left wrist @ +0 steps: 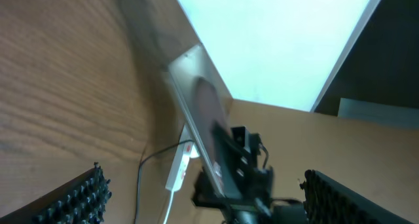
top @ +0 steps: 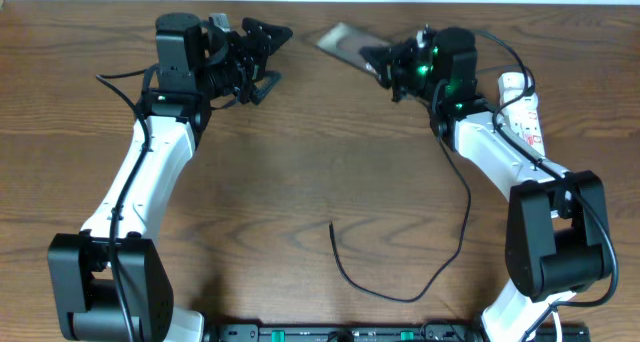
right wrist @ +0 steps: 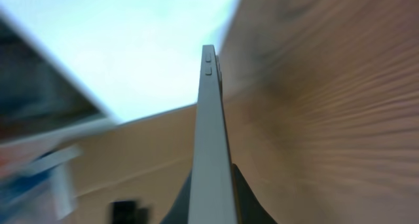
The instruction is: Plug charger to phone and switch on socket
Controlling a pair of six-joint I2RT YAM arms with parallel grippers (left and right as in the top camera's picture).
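Observation:
The left gripper grips the phone's loose end point(top: 336, 40) point(left wrist: 189, 69) next, opposite the right gripper, and the phone's other end will be free to plug in the charger once the right gripper lets go.
My right gripper point(top: 384, 66) is shut on the phone point(top: 345, 42), holding it tilted above the table's far edge. In the right wrist view the phone point(right wrist: 211, 132) shows edge-on, a grey side with buttons, clamped between my fingers point(right wrist: 245, 198). My left gripper point(top: 280, 54) stands open just left of the phone, holding nothing. Its wrist view looks at the phone point(left wrist: 200, 112) and the right gripper point(left wrist: 242, 181) between its pads point(left wrist: 78, 198). The charger's black cable point(top: 440, 272) loops across the table with its free tip point(top: 332, 225) lying loose. The white socket point(top: 525, 107) lies at the far right.
The socket point(left wrist: 180, 168) and the thin cable point(left wrist: 141, 178) show behind the phone in the left wrist view. The cable runs under my right arm point(top: 500, 162). Both arm bases stand at the near edge.

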